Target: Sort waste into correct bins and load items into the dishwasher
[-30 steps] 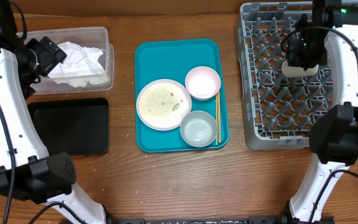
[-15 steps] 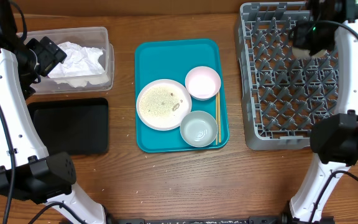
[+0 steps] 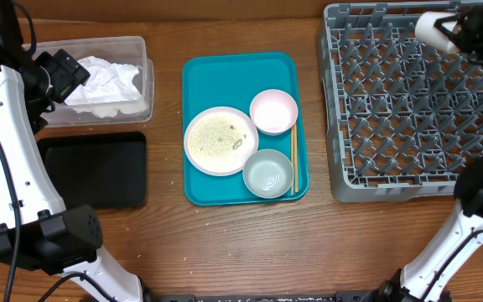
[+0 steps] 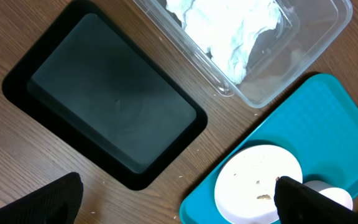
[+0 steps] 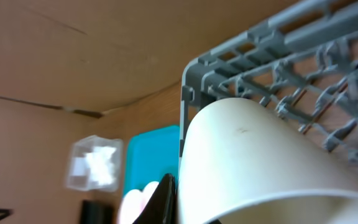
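Note:
My right gripper should lower the small white cup about 10 cm toward the rack before it opens. The cup hangs sideways high above the rack and would drop from there if I opened now.
My right gripper [image 3: 451, 32] is shut on the small white cup [image 3: 431, 28], which lies tilted on its side above the far edge of the grey dish rack [image 3: 392, 126]. The cup [image 5: 260, 162] fills the right wrist view, with one black finger [image 5: 166, 199] against its wall. On the teal tray [image 3: 225, 75] sit the plate [image 3: 220, 140] with rice scraps, a pink bowl [image 3: 273, 111] and a whitish-blue bowl [image 3: 268, 173]. My left gripper [image 3: 57, 74] hangs open by the clear tub [image 3: 143, 50], which holds the white napkin [image 3: 103, 80].
The black tray [image 3: 95, 170] lies in front of the clear tub; it also shows under the left wrist camera as the black tray [image 4: 110, 121]. A pair of chopsticks [image 3: 293, 159] lies along the teal tray's right side. Bare wood runs along the table's front.
The right arm has carried the cup from over the rack's left middle up toward its far right corner, tipping it sideways. The left arm has not moved.

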Tool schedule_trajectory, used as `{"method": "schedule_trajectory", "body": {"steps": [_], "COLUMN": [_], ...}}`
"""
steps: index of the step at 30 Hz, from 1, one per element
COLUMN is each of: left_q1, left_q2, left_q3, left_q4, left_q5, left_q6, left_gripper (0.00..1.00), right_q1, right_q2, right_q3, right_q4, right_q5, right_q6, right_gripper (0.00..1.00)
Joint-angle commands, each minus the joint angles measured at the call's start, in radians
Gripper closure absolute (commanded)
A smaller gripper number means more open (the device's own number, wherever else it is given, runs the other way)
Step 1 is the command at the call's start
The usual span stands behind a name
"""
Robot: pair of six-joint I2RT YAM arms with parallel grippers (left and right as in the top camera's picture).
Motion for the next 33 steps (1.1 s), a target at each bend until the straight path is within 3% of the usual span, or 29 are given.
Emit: {"method": "schedule_trajectory", "body": {"steps": [1,5,18,22,25,33], "left_q1": [-0.006,-0.006,-0.006,-0.006,-0.006,-0.006], "left_q2": [0.005,0.005,0.005,0.005,0.005,0.005], "left_q3": [0.010,0.010,0.010,0.010,0.010,0.010], "left_q4": [0.002,0.002,0.002,0.002,0.002,0.002], "left_q5": [-0.003,-0.003,-0.003,-0.003,-0.003,-0.003], "left_q6": [-0.012,-0.012,-0.012,-0.012,-0.012,-0.012], "left_gripper": [0.00,0.00,0.00,0.00,0.00,0.00], "right_q1": [0.011,0.012,-0.035,-0.056,-0.060,-0.047], "right_q2": [0.103,0.165,0.278,0.278,0.278,0.276], "right_q3": [-0.023,-0.023,-0.022,-0.022,-0.022,-0.021], "right_q4": [0.020,0.041,0.000,-0.031,-0.036,-0.040], "right_q5": [-0.211,-0.292,-0.251,-0.217,-0.190,-0.179], "right_q6": [0.042,0.047,0.117,0.116,0.115,0.114], "right_gripper": [0.96,0.96,0.96,0.89,0.77,0.76]}}
